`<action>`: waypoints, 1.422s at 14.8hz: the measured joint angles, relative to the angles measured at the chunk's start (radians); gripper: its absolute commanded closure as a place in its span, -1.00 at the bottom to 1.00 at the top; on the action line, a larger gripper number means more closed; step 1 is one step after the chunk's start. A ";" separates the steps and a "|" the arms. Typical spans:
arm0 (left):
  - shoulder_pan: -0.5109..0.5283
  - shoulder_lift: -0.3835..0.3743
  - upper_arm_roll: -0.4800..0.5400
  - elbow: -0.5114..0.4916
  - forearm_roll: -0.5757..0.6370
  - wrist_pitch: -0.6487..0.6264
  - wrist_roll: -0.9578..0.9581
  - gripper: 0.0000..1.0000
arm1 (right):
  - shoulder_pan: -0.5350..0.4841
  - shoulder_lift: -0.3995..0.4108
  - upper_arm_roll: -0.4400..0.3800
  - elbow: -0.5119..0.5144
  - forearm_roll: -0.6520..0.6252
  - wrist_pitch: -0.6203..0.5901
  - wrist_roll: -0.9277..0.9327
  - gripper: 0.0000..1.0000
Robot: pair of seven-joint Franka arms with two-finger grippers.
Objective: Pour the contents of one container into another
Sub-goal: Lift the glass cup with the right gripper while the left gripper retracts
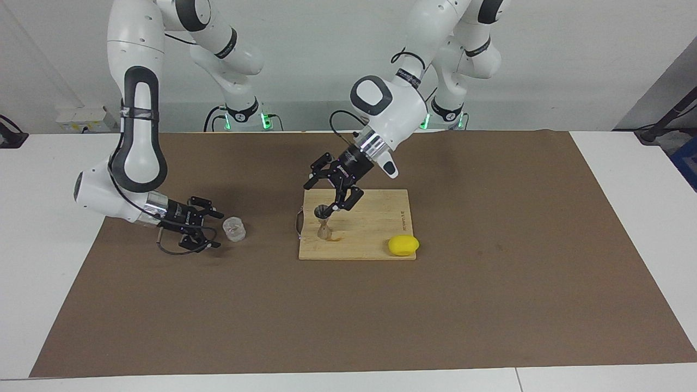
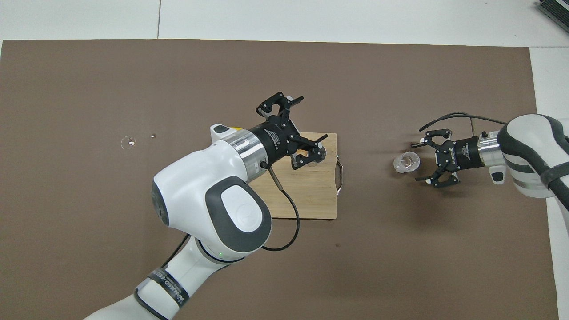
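Observation:
My right gripper grabs the small clear glass cup around its body next, in order to pour.
The clear glass cup stands upright on the brown mat toward the right arm's end of the table; it also shows in the overhead view. My right gripper is open, low and level with the cup, which sits just off its fingertips. The steel jigger stands upright on the wooden cutting board, partly covered in the overhead view. My left gripper is open and empty, tilted down just over the jigger's top, with one fingertip at its rim.
A yellow lemon lies at the board's corner farthest from the robots, toward the left arm's end. The board has a metal handle on its edge toward the right arm's end. A small clear object lies on the mat toward the left arm's end.

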 measured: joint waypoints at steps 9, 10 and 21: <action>0.301 -0.001 0.007 -0.012 0.687 -0.053 -0.016 -1.00 | 0.011 0.000 0.003 -0.010 0.031 0.003 -0.001 -0.54; 0.339 -0.001 0.009 -0.012 0.780 -0.093 -0.017 -1.00 | 0.014 0.000 0.003 -0.010 0.037 0.003 -0.001 -0.34; 0.601 -0.044 0.017 0.197 1.196 -0.899 0.607 -1.00 | 0.102 -0.108 0.004 0.014 0.044 0.016 0.118 0.83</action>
